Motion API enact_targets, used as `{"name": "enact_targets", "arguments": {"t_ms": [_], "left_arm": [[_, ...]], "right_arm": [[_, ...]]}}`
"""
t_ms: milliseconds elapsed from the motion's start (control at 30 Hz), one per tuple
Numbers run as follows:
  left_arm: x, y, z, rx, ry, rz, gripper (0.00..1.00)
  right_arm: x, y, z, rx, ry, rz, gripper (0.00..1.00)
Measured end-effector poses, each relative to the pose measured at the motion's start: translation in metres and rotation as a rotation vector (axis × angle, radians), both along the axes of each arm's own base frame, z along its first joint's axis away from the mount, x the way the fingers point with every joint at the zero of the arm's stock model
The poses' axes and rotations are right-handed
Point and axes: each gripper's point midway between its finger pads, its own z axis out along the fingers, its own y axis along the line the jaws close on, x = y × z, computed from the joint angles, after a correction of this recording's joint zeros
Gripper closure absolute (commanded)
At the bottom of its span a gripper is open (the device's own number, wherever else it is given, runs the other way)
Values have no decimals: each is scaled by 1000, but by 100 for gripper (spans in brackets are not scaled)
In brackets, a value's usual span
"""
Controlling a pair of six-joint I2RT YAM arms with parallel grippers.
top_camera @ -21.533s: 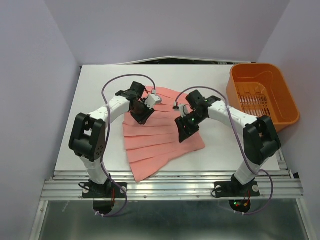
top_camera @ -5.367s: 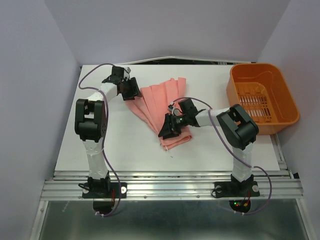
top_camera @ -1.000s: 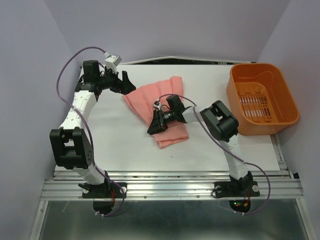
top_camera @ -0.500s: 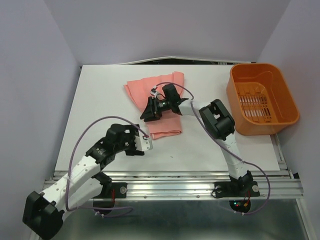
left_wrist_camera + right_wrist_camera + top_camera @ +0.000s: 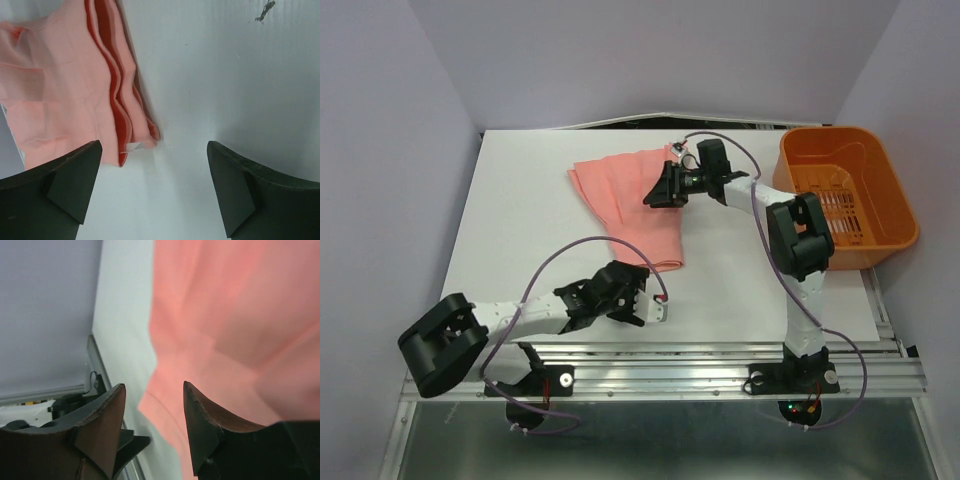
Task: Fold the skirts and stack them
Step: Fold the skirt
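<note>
The skirt is to be folded over neatly, so the robot's left hand next needs to grab it by its near corner and pinch the layered folded edge together.
One salmon-pink pleated skirt [image 5: 620, 205] lies folded in the middle of the white table, its wide end toward the back. My right gripper [image 5: 653, 196] hovers open over its back right part; the right wrist view shows pink fabric [image 5: 225, 315] under the parted fingers [image 5: 102, 425], with nothing between them. My left gripper [image 5: 645, 297] is low near the front edge, just in front of the skirt's near corner. In the left wrist view its fingers [image 5: 65, 185] stand wide open, with the skirt's layered folded edge [image 5: 117, 115] just ahead of them.
An orange plastic basket [image 5: 825, 133] stands at the table's back right edge. Purple cables loop off both arms. A small dark mark [image 5: 265, 10] is on the table ahead of the left gripper. The table's front edge [image 5: 100, 370] shows past the right fingers.
My left arm has swung from the back left down to the front, ending beside the skirt's near corner. My right gripper has slid back and right across the skirt.
</note>
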Motion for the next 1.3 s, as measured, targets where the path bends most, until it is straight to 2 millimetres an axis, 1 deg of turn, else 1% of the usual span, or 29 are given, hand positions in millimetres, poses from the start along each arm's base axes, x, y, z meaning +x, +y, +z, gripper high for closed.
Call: {"name": "enact_targets", "arguments": {"t_ms": [33,100,167,200,267,300,400,433,467,500,533,633,667,733,767,800,833,867,900,933,967,1000,1033,1100,1133,1167,1233,1300], "left_arm": [[0,-4,-4,9,-3,0,2],[2,-10,-11,31,-15,2,2],[9,-18,-9,27,-36,21,4],[16,-25,-9,32,-52,37,4],[28,-35,-8,32,-74,67,6],[39,-41,-7,34,-99,96,7],[61,-50,-9,46,-145,154,14],[65,-52,-9,46,-154,166,20],[71,-52,-9,49,-166,185,23],[76,-51,-10,51,-172,204,26],[80,-48,-12,58,-177,219,33],[90,-38,-16,76,-179,260,48],[91,-34,-18,87,-177,273,56],[92,-27,-22,106,-163,284,62],[91,-24,-24,119,-153,286,67],[91,-22,-25,129,-148,285,70],[89,-19,-25,137,-136,281,73],[87,-18,-23,137,-126,279,80],[84,-17,-21,136,-109,274,83],[82,-16,-17,134,-95,271,88],[80,-16,-13,134,-84,264,99],[78,-16,-9,132,-70,262,100],[76,-17,-4,125,-54,259,100],[70,-20,5,121,-8,251,100],[67,-20,7,124,14,248,100],[62,-21,9,127,53,245,100],[53,-22,11,141,125,239,100],[42,-22,14,149,195,233,100]], "right_arm": [[8,-12,-12,-26,12,-26,45],[16,-27,-36,-69,43,-57,46],[16,-31,-55,-95,67,-59,47],[13,-32,-71,-116,93,-51,48],[5,-29,-91,-138,126,-31,48],[3,-29,-96,-131,137,-15,49],[-3,-25,-99,-132,129,18,51],[-3,-25,-99,-131,127,25,52],[-4,-25,-100,-131,129,30,52],[-4,-25,-101,-131,129,36,52],[-4,-25,-102,-133,127,39,52],[-4,-26,-102,-135,117,46,52],[-5,-26,-102,-135,114,49,53],[-6,-26,-103,-135,111,56,53],[-6,-26,-103,-134,111,58,53],[-7,-26,-103,-134,112,60,53],[-8,-26,-103,-133,116,63,53],[-10,-26,-103,-133,122,68,53],[-12,-26,-103,-132,127,72,53],[-15,-25,-103,-131,137,79,52],[-17,-25,-103,-132,146,84,52],[-18,-25,-102,-133,153,86,51],[-22,-23,-102,-136,161,93,46],[-27,-21,-101,-140,174,105,40],[-31,-20,-98,-138,180,114,37],[-32,-19,-95,-148,183,118,32],[-31,-15,-90,-169,154,127,27],[-23,-13,-86,-197,117,117,24]]}}
